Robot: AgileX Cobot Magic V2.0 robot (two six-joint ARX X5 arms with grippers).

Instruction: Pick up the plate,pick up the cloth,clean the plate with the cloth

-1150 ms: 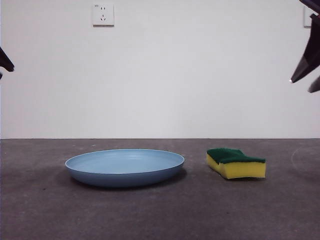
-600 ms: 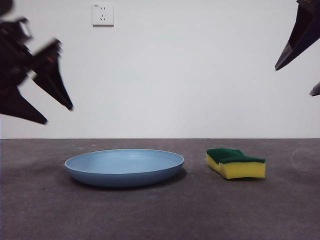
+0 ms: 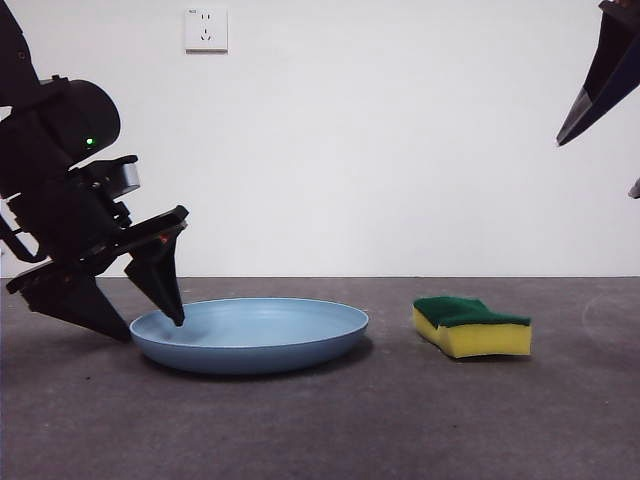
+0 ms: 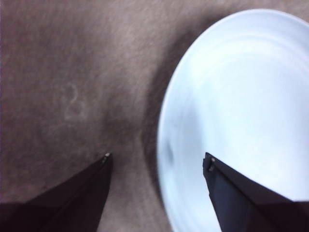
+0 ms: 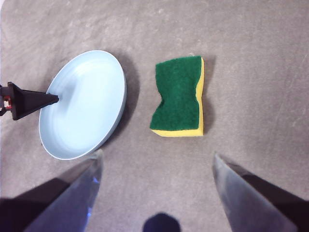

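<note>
The plate's round dish (image 3: 262, 324) is far wider than the open fingers, so my left gripper should next grab the plate by its thin rim (image 3: 146, 316).
The light-blue plate (image 3: 250, 335) lies flat on the dark table, left of centre. My left gripper (image 3: 150, 328) is open and straddles the plate's left rim, one jaw tip inside the dish and the other outside near the table. In the left wrist view the plate (image 4: 241, 96) has its rim running between the jaws of the left gripper (image 4: 157, 155). The cloth (image 3: 472, 326), a yellow sponge with a green top, lies to the right of the plate. My right gripper (image 3: 598, 165) hangs open high at the right, well above the cloth (image 5: 178, 96) and the plate (image 5: 82, 106).
A white wall with a socket (image 3: 206, 30) stands behind the table. Bare dark tabletop (image 3: 400, 420) stretches in front of both objects. One jaw of the left gripper (image 5: 29, 100) shows over the plate's edge in the right wrist view.
The left arm has swung down from the upper left to the plate's left rim, its jaws now on either side of it. The right gripper has barely shifted. Plate and cloth are unmoved.
</note>
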